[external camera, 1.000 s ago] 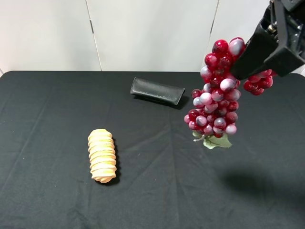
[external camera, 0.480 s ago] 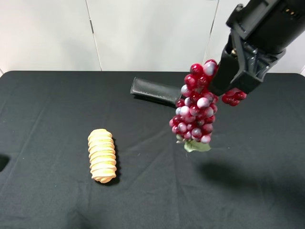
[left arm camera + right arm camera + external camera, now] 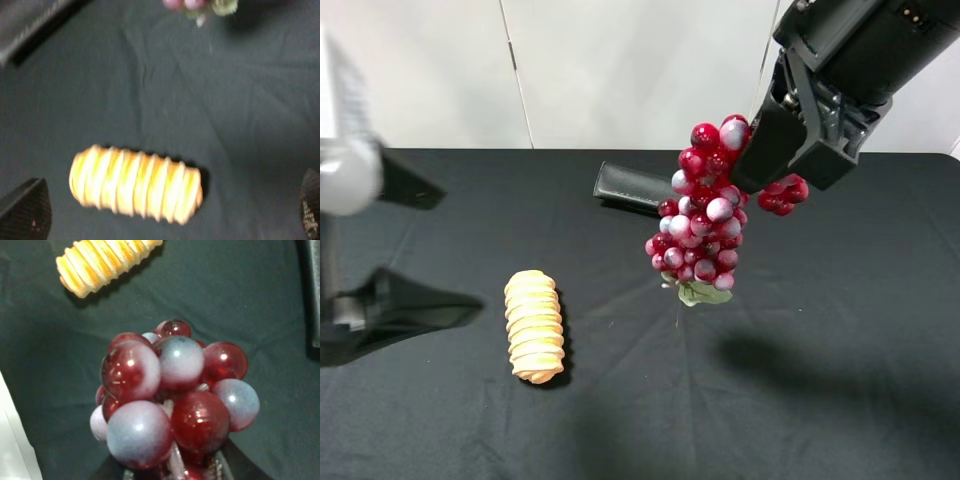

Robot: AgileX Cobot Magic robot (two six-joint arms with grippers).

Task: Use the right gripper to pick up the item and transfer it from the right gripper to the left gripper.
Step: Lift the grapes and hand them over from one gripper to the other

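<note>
The bunch of grapes needs to go from my right gripper to my left gripper, so my left gripper should next grab it by its leafy end (image 3: 696, 268) (image 3: 194, 5).
A bunch of red and pale purple grapes (image 3: 703, 230) with a green leaf hangs in the air above the black table (image 3: 840, 400), held near its top by my right gripper (image 3: 770, 165). In the right wrist view the grapes (image 3: 170, 400) fill the middle, and the gripper (image 3: 175, 472) is shut on them at the lower edge. My left gripper (image 3: 460, 248) shows blurred at the far left, open and empty. In the left wrist view its two fingertips (image 3: 25, 210) stand wide apart, and the bottom of the grapes (image 3: 192, 4) shows at the edge.
A ridged yellow bread roll (image 3: 534, 326) lies on the table left of centre, below the left gripper (image 3: 136, 183), and also shows in the right wrist view (image 3: 100, 262). A black case (image 3: 645, 189) lies at the back, behind the grapes.
My right gripper has carried the grapes leftward toward the table's middle. My left arm has come into view from the left edge, blurred with motion.
</note>
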